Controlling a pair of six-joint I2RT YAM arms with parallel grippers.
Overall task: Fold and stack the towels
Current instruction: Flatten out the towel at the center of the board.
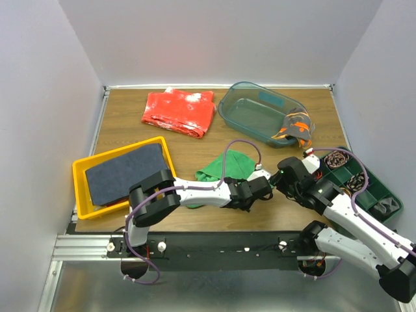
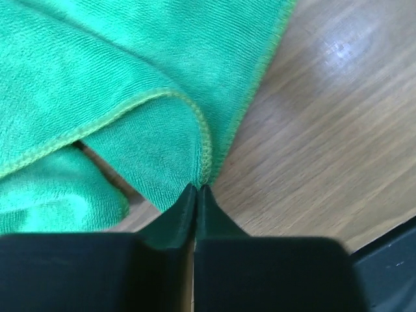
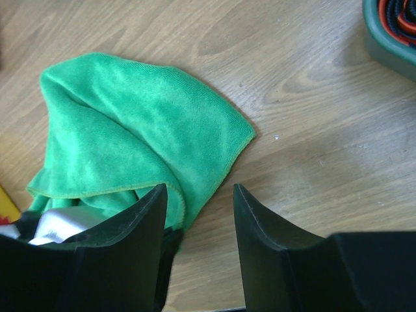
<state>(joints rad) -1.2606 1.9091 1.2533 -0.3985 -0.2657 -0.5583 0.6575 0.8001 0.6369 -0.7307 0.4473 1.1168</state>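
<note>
My right gripper needs to stretch out the green towel (image 1: 229,166) for folding, so it should next grab the towel by its right-hand corner, well away from the spot where my left gripper pinches it.
A bright green towel (image 1: 229,166) lies crumpled on the wooden table, and it also shows in the left wrist view (image 2: 97,78) and the right wrist view (image 3: 130,123). My left gripper (image 2: 197,187) is shut, pinching a hemmed corner of the green towel low over the table; in the top view it (image 1: 259,190) is at the towel's near right edge. My right gripper (image 3: 198,195) is open and empty just beside it, its left finger over the towel's edge. A dark navy towel (image 1: 123,172) lies flat in the yellow tray (image 1: 79,170). A dark grey towel with orange markings (image 1: 296,127) hangs over the clear bin's rim.
A red white-speckled cloth (image 1: 179,112) lies at the back. A clear teal bin (image 1: 253,110) stands at the back right. A dark green tray (image 1: 383,188) holding cables sits at the right edge, its corner showing in the right wrist view (image 3: 390,29). Walls close in three sides.
</note>
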